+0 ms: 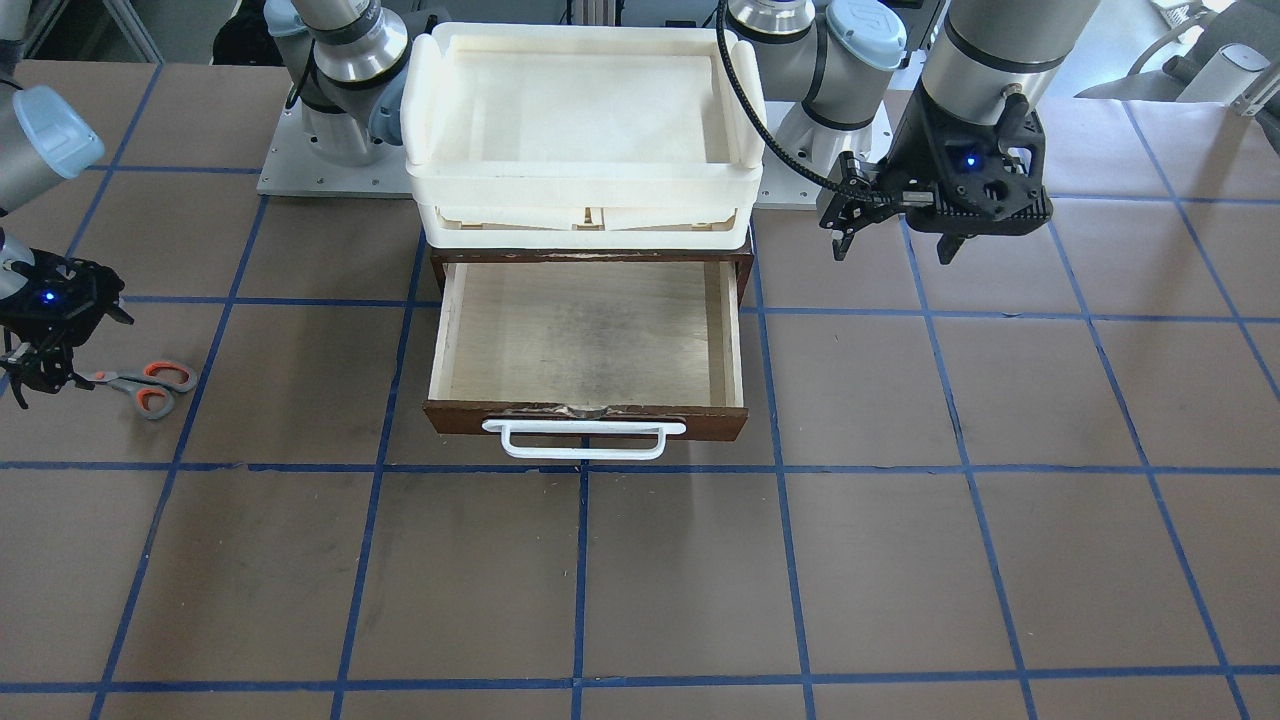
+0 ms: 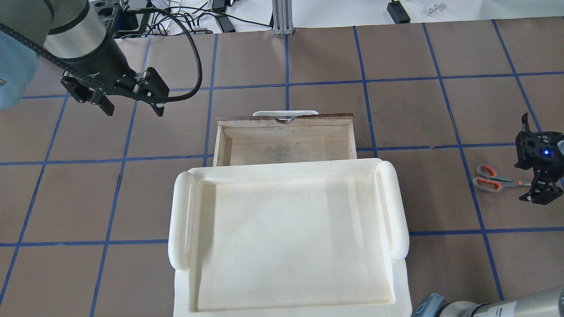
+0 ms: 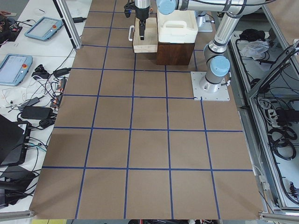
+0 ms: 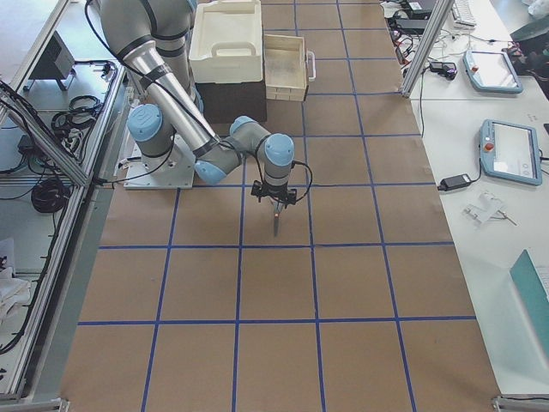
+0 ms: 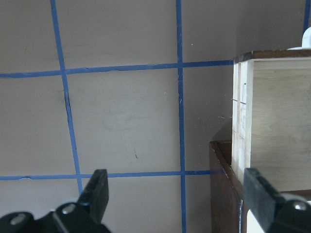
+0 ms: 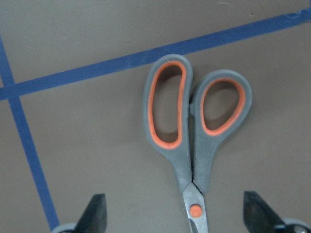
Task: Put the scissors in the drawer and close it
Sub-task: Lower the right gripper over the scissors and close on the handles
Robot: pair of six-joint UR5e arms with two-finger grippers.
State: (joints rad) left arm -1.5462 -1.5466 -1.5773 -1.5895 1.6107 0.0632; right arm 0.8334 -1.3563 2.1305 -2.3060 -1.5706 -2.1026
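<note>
The finger loops of the scissors sit side by side and take up more width than the rest of the handles, so my right gripper should next grab the scissors by the narrow grey handle parts beside the pivot [image 6: 192, 177].
The scissors [image 1: 150, 385] lie flat on the table, far to the robot's right of the drawer, with their grey handles and orange inner loops toward the drawer. They also show in the overhead view [image 2: 489, 178] and the right wrist view [image 6: 194, 136]. My right gripper [image 1: 25, 375] [image 2: 539, 176] is open and low over the blade end, its fingers [image 6: 95, 216] wide on either side. The drawer [image 1: 590, 340] [image 2: 286, 141] is pulled open and empty, with its white handle [image 1: 585, 440] at the front. My left gripper [image 1: 895, 250] [image 2: 132, 111] is open and empty, above the table beside the drawer.
A cream-white tray [image 1: 585, 110] [image 2: 286, 237] sits on top of the dark brown cabinet [image 5: 223, 184] that holds the drawer. The drawer's pale side wall [image 5: 272, 126] is to the right of my left gripper. Blue tape lines grid the brown tabletop.
</note>
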